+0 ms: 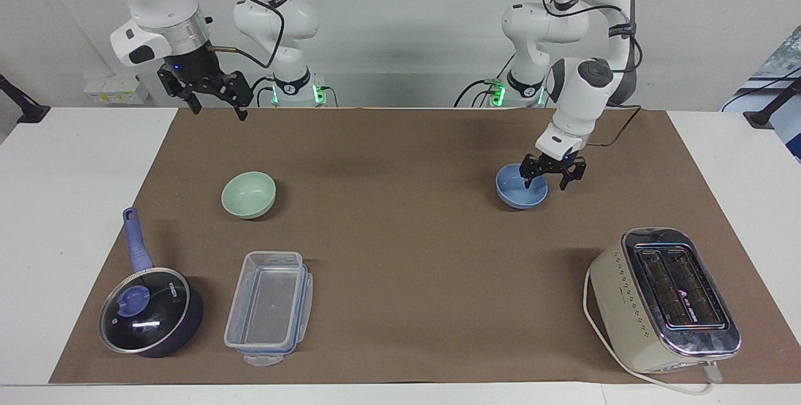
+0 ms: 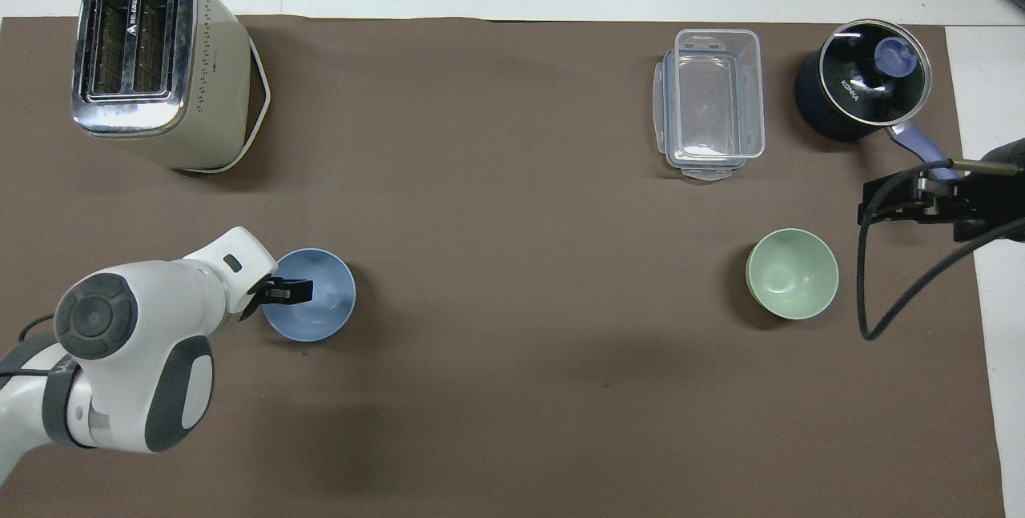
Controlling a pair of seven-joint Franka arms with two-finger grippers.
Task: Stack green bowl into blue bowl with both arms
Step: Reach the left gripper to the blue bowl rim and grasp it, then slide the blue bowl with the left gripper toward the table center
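Note:
The left gripper pinches the blue bowl by its thin rim next, since the blue bowl's round body spreads wider than my open fingers.
The pale green bowl stands upright on the brown mat toward the right arm's end. The light blue bowl stands upright toward the left arm's end. My left gripper is open and low at the blue bowl's rim on the side toward the left arm's end. One finger is inside the bowl and one outside. My right gripper is open and empty. It waits high over the mat's edge at the right arm's end, apart from the green bowl.
A cream toaster stands farther from the robots than the blue bowl. A clear rectangular container and a dark blue lidded saucepan stand farther from the robots than the green bowl.

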